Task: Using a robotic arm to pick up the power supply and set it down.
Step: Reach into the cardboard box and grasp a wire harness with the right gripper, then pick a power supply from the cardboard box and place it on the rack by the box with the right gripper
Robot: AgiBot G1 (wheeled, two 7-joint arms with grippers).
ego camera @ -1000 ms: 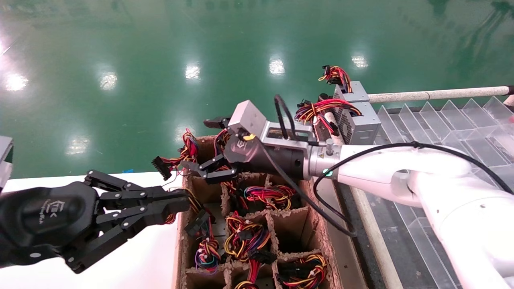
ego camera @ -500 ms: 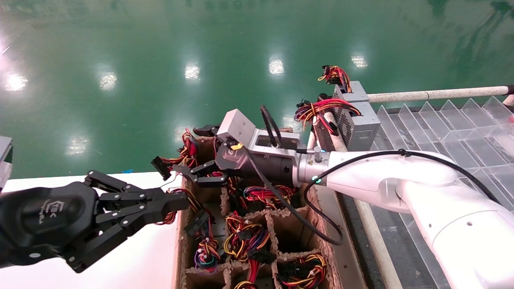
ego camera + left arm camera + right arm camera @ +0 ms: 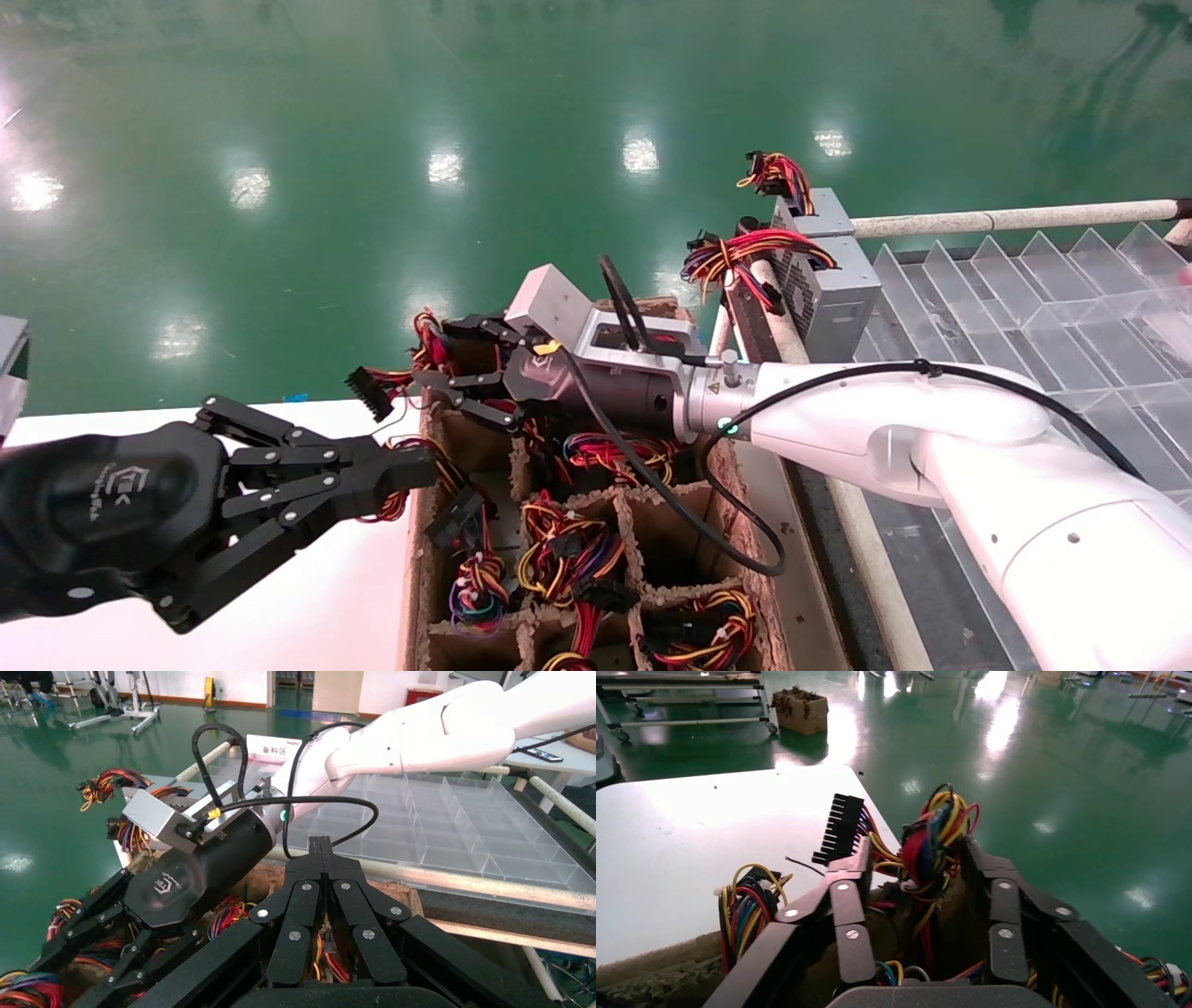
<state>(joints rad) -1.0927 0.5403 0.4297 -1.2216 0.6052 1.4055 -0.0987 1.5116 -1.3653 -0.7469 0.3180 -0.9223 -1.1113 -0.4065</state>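
My right gripper grips the wire bundle by its looped cables beside the black comb-shaped plug next, to pick up the power supply.
Two silver-grey power supplies with red and yellow wire bundles stand on the rack's edge at the far right. More bundles fill the cells of a cardboard divider box; the bodies under them are hidden. My right gripper on the white robotic arm hangs open over the far left cell. In the right wrist view, this gripper has its fingers either side of a red-yellow wire bundle, without touching it. My left gripper is shut and empty at the box's left wall.
A black comb-shaped plug sticks out over the white table left of the box. Clear plastic divider trays lie to the right, behind a pale rail. Green floor lies beyond.
My right arm has moved left and lower, bringing its open gripper down round the wire bundle at the far left cell. The left arm has not moved.
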